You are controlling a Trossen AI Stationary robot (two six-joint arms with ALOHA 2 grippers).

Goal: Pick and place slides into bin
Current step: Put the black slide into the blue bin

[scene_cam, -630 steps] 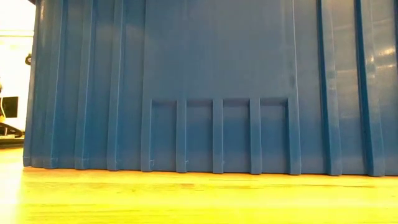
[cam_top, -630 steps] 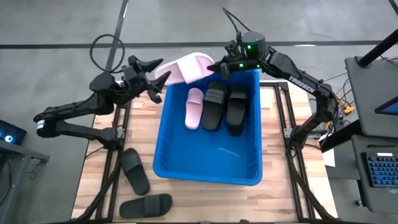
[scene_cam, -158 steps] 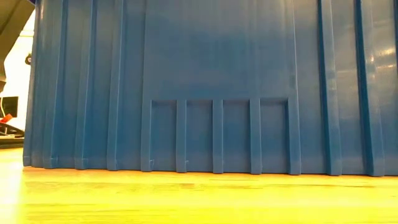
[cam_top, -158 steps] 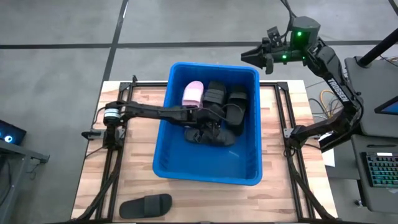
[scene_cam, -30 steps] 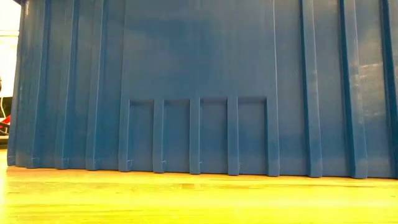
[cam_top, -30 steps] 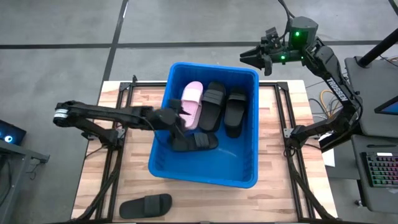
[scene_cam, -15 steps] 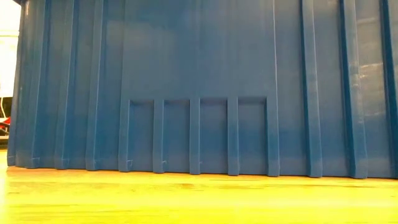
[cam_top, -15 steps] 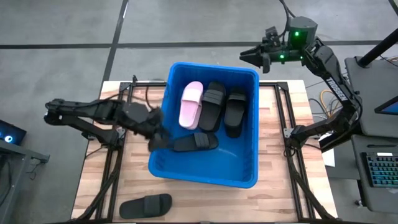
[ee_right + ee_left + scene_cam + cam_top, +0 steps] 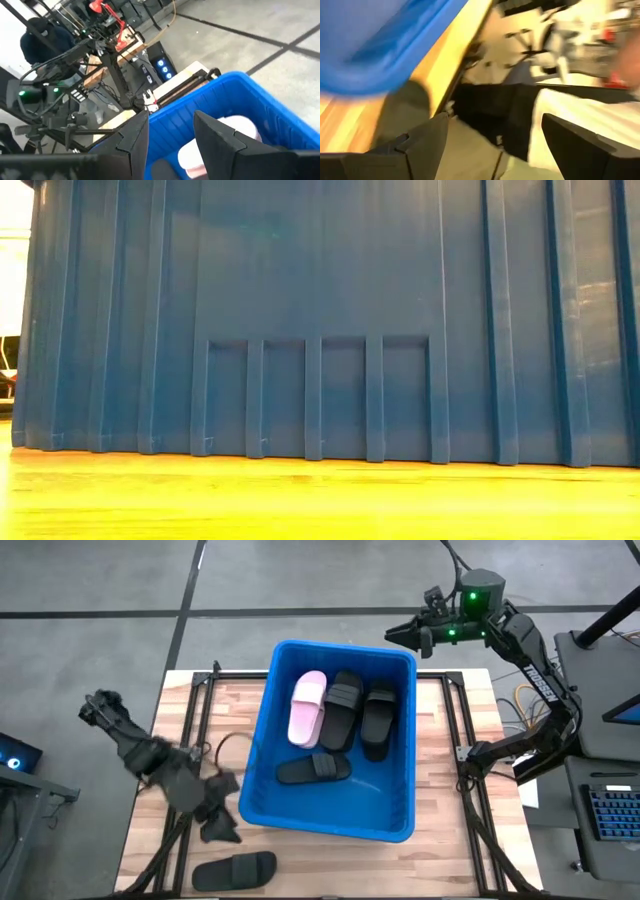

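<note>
The last black slide needs to go into the blue bin, so my left gripper should grab it next by its strap [image 9: 245, 870].
The blue bin [image 9: 262, 802] stands mid-table; its wall fills the low view [image 9: 320, 320]. In it lie two pale pink slides, one on top of the other, two black slides [image 9: 342, 710] [image 9: 378, 720] side by side, and a third black slide [image 9: 313, 769] crosswise nearer the front. Another black slide [image 9: 235, 870] lies flat on the table at the near left. My left gripper [image 9: 219, 824] is open and empty, over the table outside the bin's near-left corner, above that slide. My right gripper [image 9: 400, 633] is open and empty, high over the bin's far rim.
The left wrist view shows the bin's rim [image 9: 365, 65], the table's edge and the floor beyond, blurred. The right wrist view looks down on the bin's far-left corner [image 9: 220, 95] and the pink slides [image 9: 235, 131]. Bare wood lies left and right of the bin.
My left gripper has come out of the bin over its left wall and swung toward the table's near-left corner, toward the black slide on the table. The crosswise black slide has shifted a little to the left in the bin.
</note>
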